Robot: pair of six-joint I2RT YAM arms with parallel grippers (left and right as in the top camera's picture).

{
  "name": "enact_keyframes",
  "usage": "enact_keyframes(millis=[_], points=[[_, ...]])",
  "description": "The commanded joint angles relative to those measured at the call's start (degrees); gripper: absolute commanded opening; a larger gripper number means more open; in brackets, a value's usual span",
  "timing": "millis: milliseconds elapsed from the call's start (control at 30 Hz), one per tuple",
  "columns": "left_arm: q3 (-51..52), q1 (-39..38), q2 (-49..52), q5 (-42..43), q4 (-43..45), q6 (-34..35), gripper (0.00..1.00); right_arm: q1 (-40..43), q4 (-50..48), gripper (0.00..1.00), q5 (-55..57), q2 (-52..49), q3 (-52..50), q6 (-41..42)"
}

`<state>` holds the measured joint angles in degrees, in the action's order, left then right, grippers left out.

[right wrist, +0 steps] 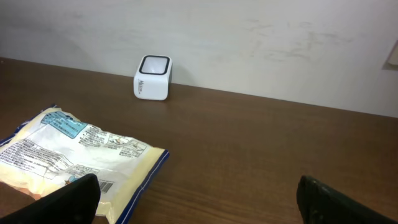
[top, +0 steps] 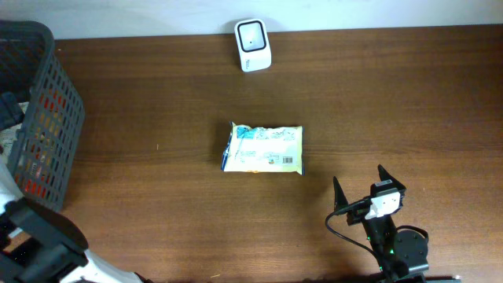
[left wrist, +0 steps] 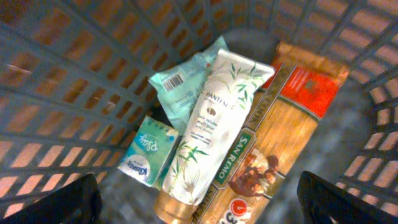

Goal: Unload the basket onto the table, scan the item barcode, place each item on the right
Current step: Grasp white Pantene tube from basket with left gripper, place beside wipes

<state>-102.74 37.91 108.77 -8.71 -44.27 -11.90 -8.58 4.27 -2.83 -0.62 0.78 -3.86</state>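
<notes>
My left gripper is going to reach the white Pantene tube (left wrist: 180,194) and pick it up by its printed body. The tube will then be laid on the table beside the white and blue packet.
A white and blue food packet (top: 263,148) lies flat in the middle of the table, printed side up, with a barcode near its right corner (right wrist: 106,185). The white barcode scanner (top: 253,45) stands at the table's far edge, also seen in the right wrist view (right wrist: 152,78). My right gripper (top: 363,187) hovers open and empty at the front right, a little way from the packet's right end. My left gripper (left wrist: 199,205) is open and empty above the inside of the grey basket (top: 47,118).
The basket (left wrist: 74,74) holds a teal wipes pack with a barcode (left wrist: 183,87), a white Pantene tube (left wrist: 214,118), a San Remo spaghetti pack (left wrist: 280,137) and a small tissue pack (left wrist: 148,152). A pale wall runs behind the table.
</notes>
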Motion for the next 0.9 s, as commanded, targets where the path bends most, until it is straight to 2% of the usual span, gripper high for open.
enact_keyframes(millis=[0,100,200,333,533,567,633,667,700,733,867], points=[[-0.4,0.5,6.3,-0.8,0.3,-3.3,1.00,0.3,-0.1,0.99,-0.3,0.4,-0.5,-0.2],[-0.4,1.1,11.1,-0.7,2.0,-5.4,0.99,0.3,-0.1,0.99,-0.3,0.3,-0.5,-0.2],[-0.4,1.2,15.5,-0.3,3.3,-11.0,1.00,0.3,-0.1,0.99,-0.3,0.3,-0.5,-0.2],[-0.4,1.7,17.0,-0.3,5.7,-11.0,1.00,0.3,-0.1,0.99,-0.3,0.3,-0.5,-0.2],[-0.4,1.7,19.4,-0.2,6.5,-11.0,0.91,0.3,-0.1,0.99,-0.3,0.3,-0.5,-0.2],[-0.4,1.7,20.6,-0.1,6.5,-11.0,0.84,0.3,-0.1,0.99,-0.3,0.3,-0.5,-0.2],[-0.4,1.7,21.7,-0.1,6.1,-10.9,0.34,0.3,-0.1,0.99,-0.3,0.3,-0.5,-0.2],[-0.4,1.7,21.7,-0.4,6.1,-11.0,0.18,0.3,-0.1,0.99,-0.3,0.3,-0.5,-0.2],[-0.4,1.7,21.7,-0.8,6.1,-11.0,0.06,0.3,-0.1,0.99,-0.3,0.3,-0.5,-0.2],[-0.4,1.7,21.7,-0.8,6.1,-11.0,0.00,0.3,-0.1,0.99,-0.3,0.3,-0.5,-0.2],[-3.4,0.9,20.5,-0.8,2.3,-10.9,0.00,0.3,-0.1,0.99,-0.3,0.3,-0.5,-0.2]])
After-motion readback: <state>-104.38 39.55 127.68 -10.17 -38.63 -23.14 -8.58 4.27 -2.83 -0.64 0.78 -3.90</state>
